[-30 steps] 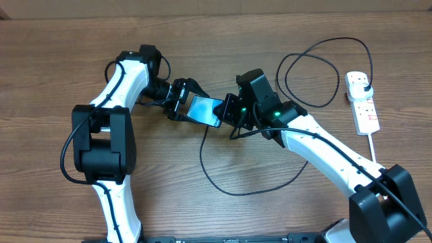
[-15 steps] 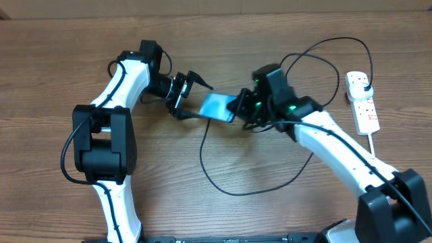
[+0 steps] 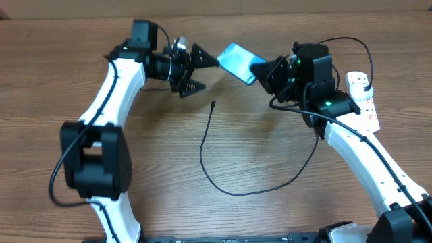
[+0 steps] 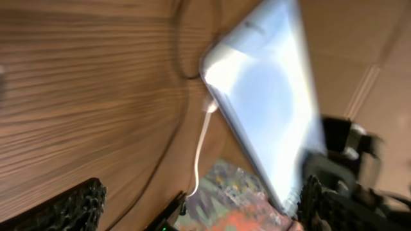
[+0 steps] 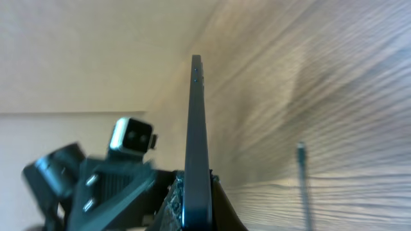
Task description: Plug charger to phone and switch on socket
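The left gripper grabs the phone's free side [image 3: 227, 55] next, across its thickness, so the charging end stays free to plug the charger [image 3: 202, 155] in.
The phone [image 3: 236, 61], its blue screen lit, hangs tilted above the table's far side, and my right gripper [image 3: 260, 71] is shut on its right end. In the right wrist view the phone [image 5: 195, 122] shows edge-on, pinched between the pads [image 5: 212, 199]. My left gripper [image 3: 208, 74] stands open just left of the phone without touching it; its wrist view shows the phone [image 4: 270, 96] ahead of wide-spread fingers [image 4: 67, 205]. The charger [image 3: 202, 155] lies in a loop on the table, its free tip [image 3: 213, 103] below the phone. The socket [image 3: 365, 101] lies far right.
The charger's white plug [image 3: 364, 84] sits in the socket, and cable loops lie behind the right arm. A thick white cord [image 3: 373, 147] runs from the socket toward the front edge. The charger tip [image 5: 300, 154] also shows on the wood in the right wrist view.
My left gripper opened and let go of the phone. The right gripper lifted the phone and carried it toward the far right; the left arm swung toward the far edge.
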Motion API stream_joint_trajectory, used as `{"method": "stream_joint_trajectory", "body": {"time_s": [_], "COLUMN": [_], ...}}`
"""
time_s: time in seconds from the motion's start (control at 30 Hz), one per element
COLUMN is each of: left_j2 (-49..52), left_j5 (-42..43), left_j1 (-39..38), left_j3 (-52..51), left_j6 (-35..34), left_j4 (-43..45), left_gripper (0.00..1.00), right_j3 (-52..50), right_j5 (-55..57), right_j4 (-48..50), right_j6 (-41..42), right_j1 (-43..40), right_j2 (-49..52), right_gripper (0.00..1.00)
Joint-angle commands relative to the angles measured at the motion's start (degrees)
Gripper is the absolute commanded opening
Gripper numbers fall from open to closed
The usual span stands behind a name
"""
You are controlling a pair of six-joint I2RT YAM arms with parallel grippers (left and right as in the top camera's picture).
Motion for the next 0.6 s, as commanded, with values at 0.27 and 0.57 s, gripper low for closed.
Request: {"method": "stream_joint_trajectory", "body": {"time_s": [0.27,0.57], "left_j2": [-3.69,-3.69], "left_j5": [2.6,-7.43], "left_j1": [-1.99,-5.6], "left_j3": [0.94,0.92], "left_j6": [-22.84,-31.78], "left_j4": [14.93,19.08], "left_gripper": [0.97,0.78], "right_j3": [0.83,0.83], "right_j5": [4.09,9.05], "right_j4": [9.94,10.49], "right_j6": [25.99,32.52], "right_j1": [2.16,7.08], "right_j2": [-1.9,-1.25], "right_gripper": [0.04,0.04]}}
